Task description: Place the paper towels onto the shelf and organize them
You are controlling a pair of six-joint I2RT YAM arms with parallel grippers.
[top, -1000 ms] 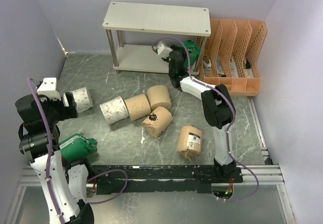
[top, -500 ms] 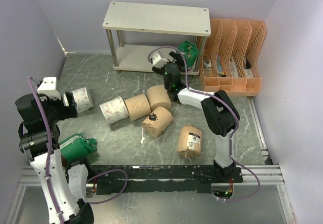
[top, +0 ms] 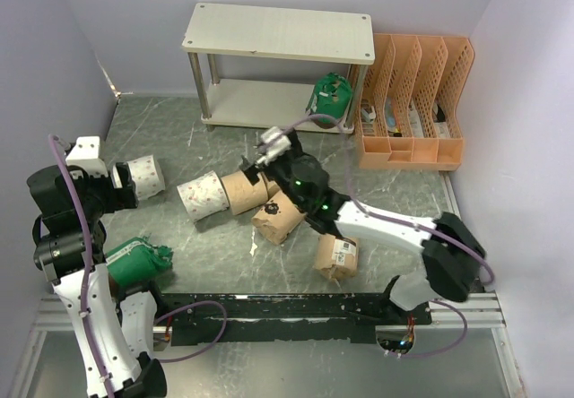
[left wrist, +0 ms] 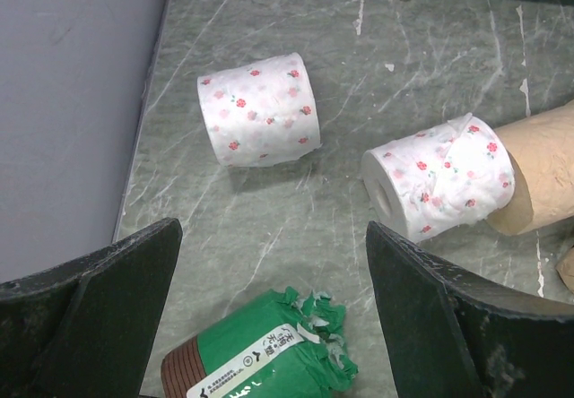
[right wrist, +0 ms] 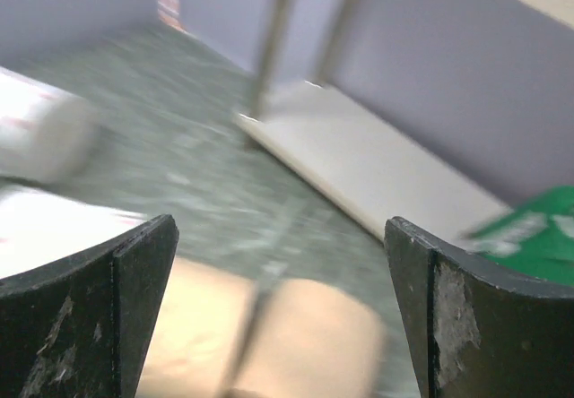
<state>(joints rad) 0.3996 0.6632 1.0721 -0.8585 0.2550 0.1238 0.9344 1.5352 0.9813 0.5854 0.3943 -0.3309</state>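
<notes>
My right gripper grabs the green roll by its torn wrapper end next, so its brown end stays free to stand on the shelf [top: 269,35].
On the shelf's [top: 269,35] lower board [right wrist: 377,165] a green-wrapped roll [top: 328,93] stands at the right end, free of any gripper. My right gripper [top: 256,167] hangs open over two bare tan rolls [right wrist: 314,335] lying side by side mid-table; its wrist view is blurred. The left gripper [left wrist: 269,317] is open above the second green roll [left wrist: 260,353]. Beyond it lie two white flowered rolls [left wrist: 260,108] [left wrist: 439,176]. Two tan wrapped rolls with labels [top: 280,216] [top: 337,253] lie nearer the arm bases.
An orange perforated file organizer [top: 413,102] stands right of the shelf against the back wall. Purple-grey walls close in on the left, back and right. A black rail [top: 296,308] runs along the table's near edge.
The right gripper opened, left the green roll on the lower shelf board and drew back toward the tan rolls in the middle. The left arm has stayed still.
</notes>
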